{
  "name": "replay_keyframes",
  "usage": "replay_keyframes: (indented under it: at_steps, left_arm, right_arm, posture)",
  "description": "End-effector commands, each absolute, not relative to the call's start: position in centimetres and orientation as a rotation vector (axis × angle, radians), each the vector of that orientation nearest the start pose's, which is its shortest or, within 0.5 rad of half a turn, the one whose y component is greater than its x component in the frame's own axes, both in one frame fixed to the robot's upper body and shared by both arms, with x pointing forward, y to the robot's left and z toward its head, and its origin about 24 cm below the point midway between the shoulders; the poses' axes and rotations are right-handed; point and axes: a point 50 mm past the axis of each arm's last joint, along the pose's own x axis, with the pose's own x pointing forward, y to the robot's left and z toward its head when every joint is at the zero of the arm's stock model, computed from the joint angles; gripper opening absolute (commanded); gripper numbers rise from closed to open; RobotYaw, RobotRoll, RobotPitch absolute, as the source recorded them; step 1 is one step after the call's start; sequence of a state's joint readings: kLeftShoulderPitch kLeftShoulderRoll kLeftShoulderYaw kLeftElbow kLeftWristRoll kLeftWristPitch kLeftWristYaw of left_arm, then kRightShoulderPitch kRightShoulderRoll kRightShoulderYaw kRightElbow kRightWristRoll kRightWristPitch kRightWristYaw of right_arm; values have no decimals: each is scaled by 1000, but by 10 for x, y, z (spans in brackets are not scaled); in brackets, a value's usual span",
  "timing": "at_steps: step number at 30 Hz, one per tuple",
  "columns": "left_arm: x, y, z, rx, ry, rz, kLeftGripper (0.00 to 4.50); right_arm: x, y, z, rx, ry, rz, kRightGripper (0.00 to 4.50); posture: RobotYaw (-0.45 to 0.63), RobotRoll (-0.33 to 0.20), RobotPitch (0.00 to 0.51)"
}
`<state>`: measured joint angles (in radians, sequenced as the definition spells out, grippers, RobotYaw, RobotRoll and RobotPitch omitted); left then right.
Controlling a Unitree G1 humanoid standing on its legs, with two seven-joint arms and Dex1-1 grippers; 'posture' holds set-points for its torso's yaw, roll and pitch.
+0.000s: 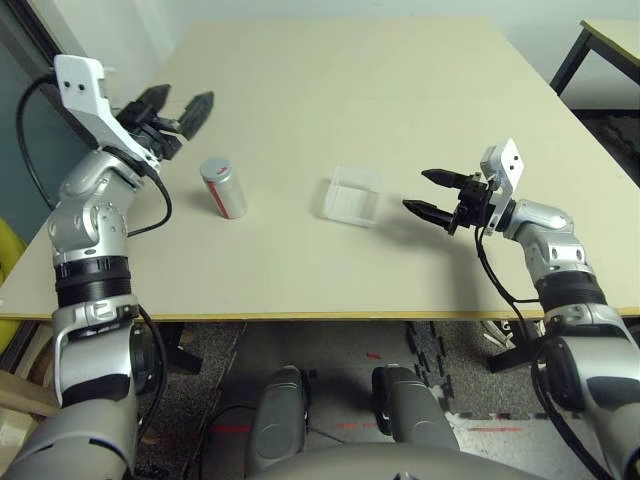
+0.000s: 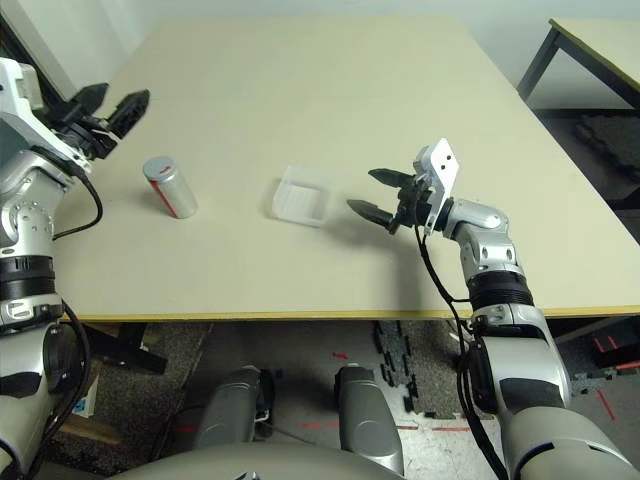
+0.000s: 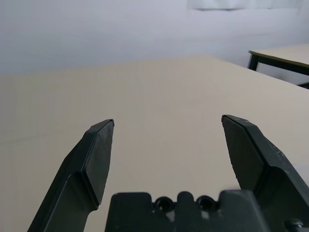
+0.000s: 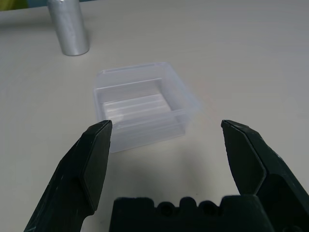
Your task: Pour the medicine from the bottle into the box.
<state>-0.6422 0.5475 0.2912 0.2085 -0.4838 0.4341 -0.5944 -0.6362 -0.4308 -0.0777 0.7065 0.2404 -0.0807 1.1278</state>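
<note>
My left gripper grips the bottle by its red-striped body (image 1: 228,197) next, which leaves the bottle's grey cap (image 1: 215,168) free to unscrew for pouring.
The silver-grey bottle (image 1: 224,187) with a red stripe and grey cap stands upright on the table's left half; in the right wrist view the bottle (image 4: 68,26) stands beyond the box. The clear plastic box (image 1: 352,195) sits near the table's middle, and the box (image 4: 139,105) looks empty. The medicine is hidden. My left gripper (image 1: 172,110) hovers open above and behind the bottle, fingers (image 3: 99,154) wide apart. A short way right of the box, my right gripper (image 1: 432,192) is open and points at it.
The beige table (image 1: 360,90) stretches far behind the box and bottle. A second table with a black leg (image 1: 605,45) stands at the far right. The front edge runs beneath both arms.
</note>
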Motion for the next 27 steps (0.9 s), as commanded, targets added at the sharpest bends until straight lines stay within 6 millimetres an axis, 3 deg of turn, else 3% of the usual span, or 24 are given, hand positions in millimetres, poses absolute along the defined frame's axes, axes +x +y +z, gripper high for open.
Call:
replay_keyframes:
  at_steps: [1,17,27]
  left_arm:
    - [335,246,192,-60,-101,-441,4476]
    - [344,253,131,-19,-6,-352,4476]
    - [348,252,109,32,13,-330,4476]
  right_arm:
    - [342,-203,102,-149,25,967,4500]
    - [341,-209,95,-159,42,936,4500]
    - [342,-209,94,-159,43,932,4500]
  posture:
    - [-32,0,108]
    - [-57,0,110]
    - [-63,0,109]
